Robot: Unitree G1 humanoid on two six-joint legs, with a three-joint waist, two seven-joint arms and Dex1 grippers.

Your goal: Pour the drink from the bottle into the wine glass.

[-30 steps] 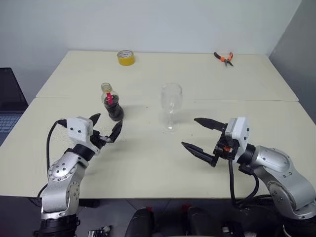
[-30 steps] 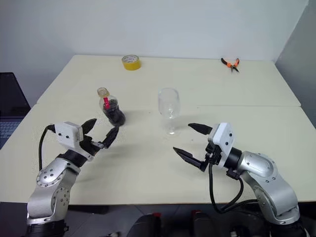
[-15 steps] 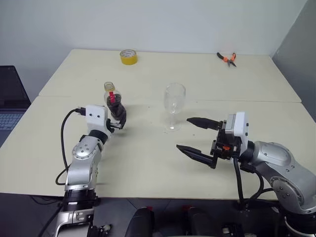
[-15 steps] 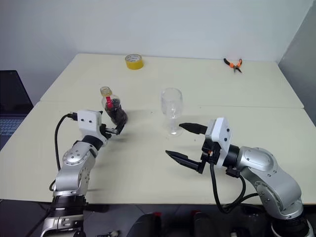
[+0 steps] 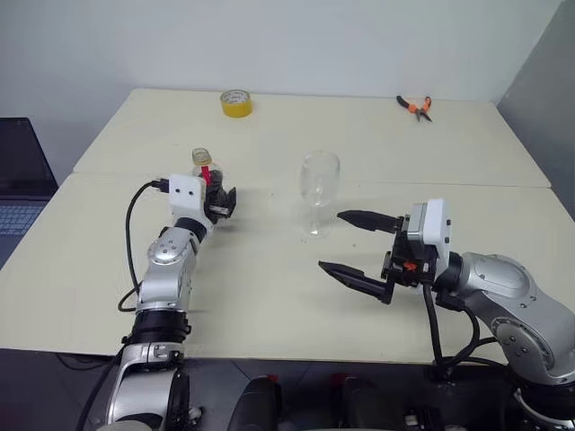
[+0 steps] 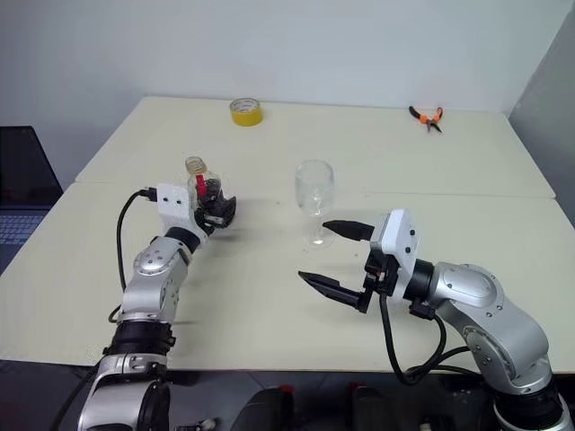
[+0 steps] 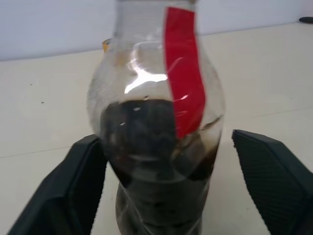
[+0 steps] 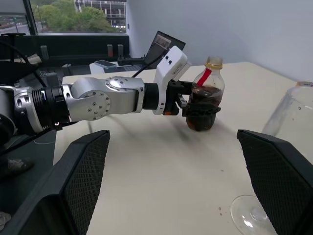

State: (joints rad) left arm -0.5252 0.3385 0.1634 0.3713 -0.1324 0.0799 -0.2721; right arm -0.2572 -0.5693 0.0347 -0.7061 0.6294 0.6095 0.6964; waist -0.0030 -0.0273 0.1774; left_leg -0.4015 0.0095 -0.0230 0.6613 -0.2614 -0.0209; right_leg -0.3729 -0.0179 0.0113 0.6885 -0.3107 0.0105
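The bottle's upper part (image 7: pixel 156 93) bulges out round and sloping. My left gripper grabs the bottle by the narrow part under that bulge (image 7: pixel 164 196) next, to pour.
The bottle (image 5: pixel 203 166) stands upright on the left half of the cream table (image 5: pixel 269 287), its lower belly filled with the dark drink (image 7: pixel 146 137). A red strip runs down from its neck. My left gripper (image 5: pixel 221 201) is open around the belly: one finger (image 7: pixel 83 181) touches the side, the other finger (image 7: pixel 269 176) stands a little off it. The empty wine glass (image 5: pixel 320 180) stands upright to the right of the bottle. In front of the glass and level with its stem, my right gripper (image 5: pixel 331 241) is wide open and holds nothing.
A yellow tape roll (image 5: pixel 235 102) lies at the far edge of the table and orange pliers (image 5: pixel 413 106) at the far right. A laptop (image 5: pixel 18 180) sits off the table's left side. A seam (image 5: pixel 431 184) crosses the tabletop behind the glass.
My left arm reached forward until its fingers came round the bottle's belly, and the jaws have stayed wide open. The right gripper stayed nearly in place, still open.
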